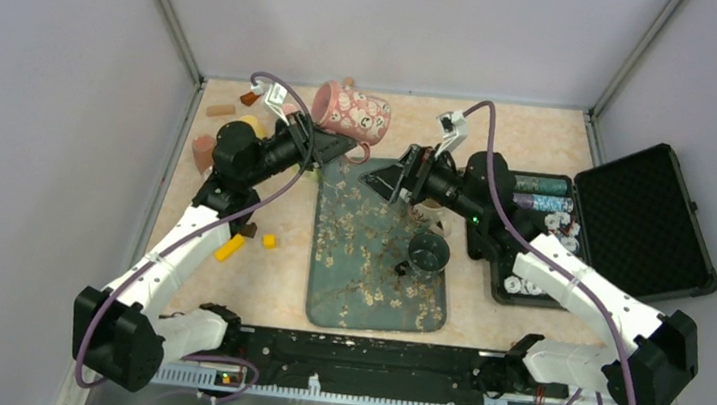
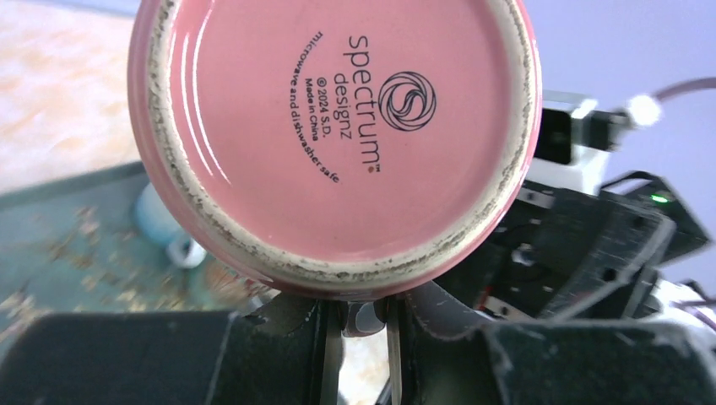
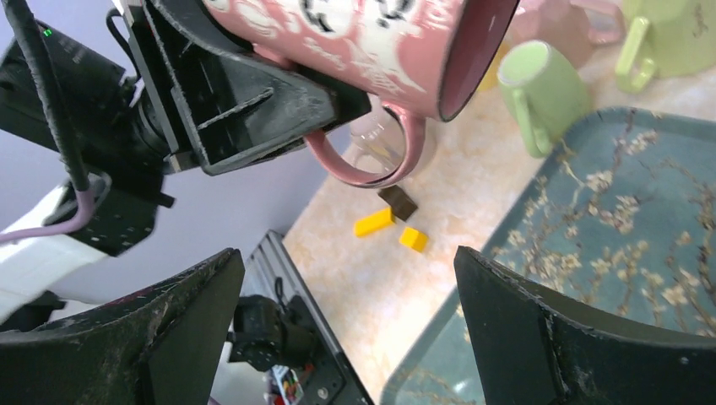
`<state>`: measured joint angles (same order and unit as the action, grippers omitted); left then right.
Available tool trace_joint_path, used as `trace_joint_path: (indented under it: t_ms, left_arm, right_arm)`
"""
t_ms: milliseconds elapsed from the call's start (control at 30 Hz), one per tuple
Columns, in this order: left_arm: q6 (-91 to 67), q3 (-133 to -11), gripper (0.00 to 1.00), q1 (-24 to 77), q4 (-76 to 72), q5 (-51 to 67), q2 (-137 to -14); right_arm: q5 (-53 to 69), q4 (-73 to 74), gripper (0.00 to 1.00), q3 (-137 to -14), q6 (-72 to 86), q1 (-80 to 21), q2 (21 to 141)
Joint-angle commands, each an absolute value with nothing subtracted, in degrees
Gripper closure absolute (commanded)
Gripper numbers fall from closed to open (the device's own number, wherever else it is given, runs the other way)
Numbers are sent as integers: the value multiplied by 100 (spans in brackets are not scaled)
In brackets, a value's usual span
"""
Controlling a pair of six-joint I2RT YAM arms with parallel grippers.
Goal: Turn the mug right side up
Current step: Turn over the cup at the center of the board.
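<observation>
I should next grab the pink floral mug's handle [image 1: 365,152] from the side of the mug's opening, with my right gripper, so the mug's base stays free to set upright.
The pink floral mug [image 1: 352,111] hangs in the air over the far left corner of the tray, tipped on its side. My left gripper [image 1: 345,148] is shut on the mug's handle [image 2: 365,319]. The left wrist view is filled by the mug's base [image 2: 338,126]. In the right wrist view the mug [image 3: 363,42] shows its mouth turned away from the left arm, with the handle [image 3: 371,160] below it in the left gripper [image 3: 253,110]. My right gripper [image 1: 377,177] is open and empty, to the right of the mug, with its fingers [image 3: 540,329] spread wide.
A blue floral tray [image 1: 375,295] lies in the middle with a dark metal cup [image 1: 427,253] on it. An open black case [image 1: 634,221] with chips stands at the right. Yellow blocks [image 1: 229,247] lie to the left. Two green mugs [image 3: 540,93] stand beyond the tray.
</observation>
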<state>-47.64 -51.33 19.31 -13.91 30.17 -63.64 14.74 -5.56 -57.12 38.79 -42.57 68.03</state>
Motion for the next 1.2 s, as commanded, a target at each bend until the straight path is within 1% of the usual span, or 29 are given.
trace_joint_path:
  t_ms: [0,133,233,367,533,633,833,967,1167]
  left_arm:
    - [-5830,-5338,100,1950,-4252,3769,-6439]
    - [-6616,-5244,100,1948,-5322,3969,-6726]
    - [-6960,-5245,100,1951,-5810,4097,-6924]
    - [-7334,-5217,100,1955,-6440,4243,-7113]
    - [-7501,-5149,100,2020,-6837,4343,-7254]
    - [-7731,-5078,100,2047,-7233,4372,-7364]
    - [-7822,-4995,100,2120,-7405,4421,-7460]
    - [-7808,-4944,100,2183,-7450,4389,-7525]
    - [-7785,-4898,100,2266,-7524,4430,-7631]
  right_arm:
    - [1783,-1607,5,-5738,4281,-4129,6676]
    - [1912,-2095,6,-5755,4508,-4091,6688]
    - [2062,-2352,7,-5865,4606,-4096,6776]
    - [2204,-2632,12,-6001,4761,-4096,6934]
    - [2398,-2979,18,-6101,4958,-4096,7136]
    - [2488,-3110,24,-6124,5019,-4096,7225]
    - [2566,-3271,37,-6120,5084,-4095,7289]
    - [2587,-3317,51,-6100,5116,-4096,7317]
    - [2547,-3283,65,-6090,5110,-4095,7322]
